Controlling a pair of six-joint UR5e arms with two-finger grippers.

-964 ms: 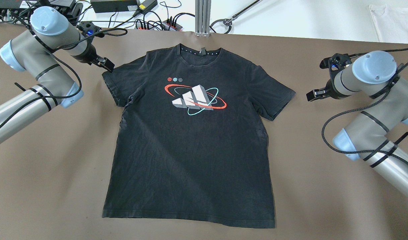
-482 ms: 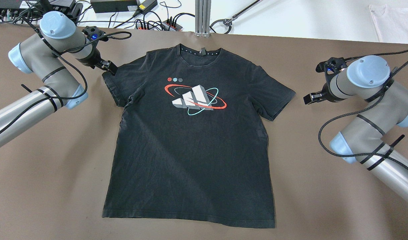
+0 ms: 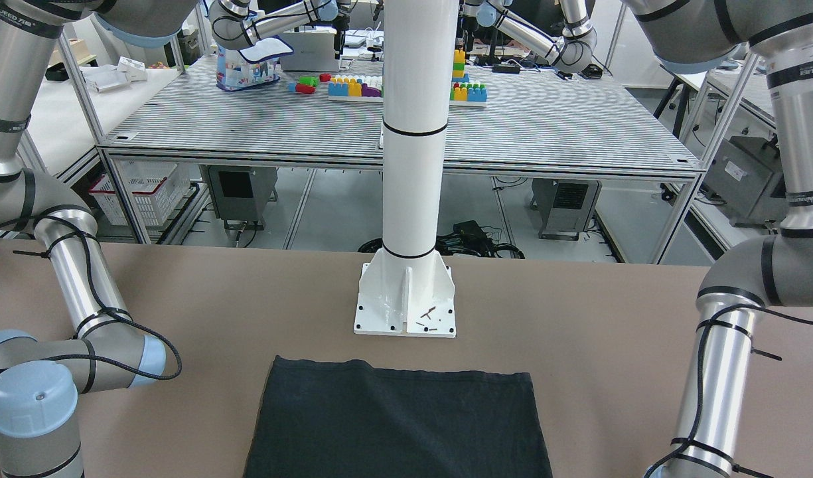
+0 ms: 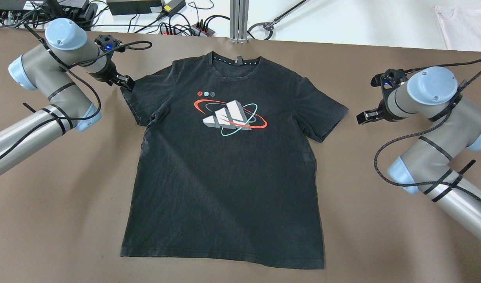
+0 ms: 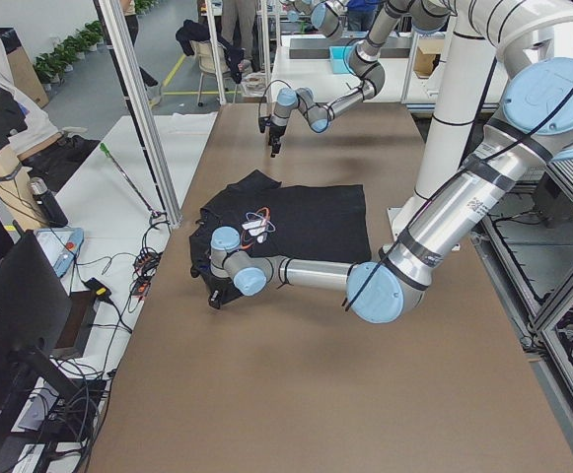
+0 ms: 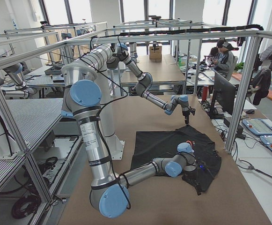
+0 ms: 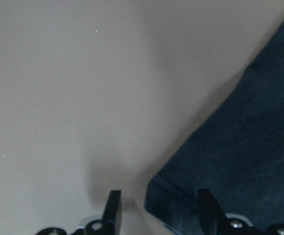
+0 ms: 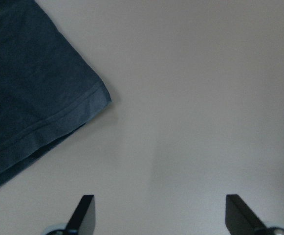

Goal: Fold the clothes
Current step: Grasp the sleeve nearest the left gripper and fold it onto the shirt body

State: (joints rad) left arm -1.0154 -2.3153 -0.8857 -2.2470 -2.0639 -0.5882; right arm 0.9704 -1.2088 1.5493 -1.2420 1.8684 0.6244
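To fold the shirt, my left gripper next needs to grab the shirt's hemmed sleeve corner (image 7: 168, 203), which lies between my open fingers.
The clothes are one black T-shirt (image 4: 228, 165) with a red, white and teal print, spread flat and face up on the brown table. My left gripper (image 4: 124, 82) sits low at the tip of the shirt's left-hand sleeve (image 4: 134, 100). In the left wrist view it (image 7: 159, 213) is open, with the sleeve's hemmed corner (image 7: 181, 200) lying between the fingers. My right gripper (image 4: 362, 116) hovers open over bare table, just outside the other sleeve (image 4: 326, 118). The right wrist view shows it (image 8: 159, 213) spread wide, the sleeve corner (image 8: 58, 107) ahead and to one side.
Cables and power strips (image 4: 177, 27) lie beyond the table's far edge, beside an aluminium post (image 4: 239, 19). A white cloth (image 4: 464, 21) rests at the far right. The white pole's base plate (image 3: 406, 312) stands just past the shirt's bottom hem (image 3: 396, 378).
My left gripper lowered onto the sleeve tip, shifting only slightly sideways. My right gripper drifted a little closer to the other sleeve. The shirt has not moved.
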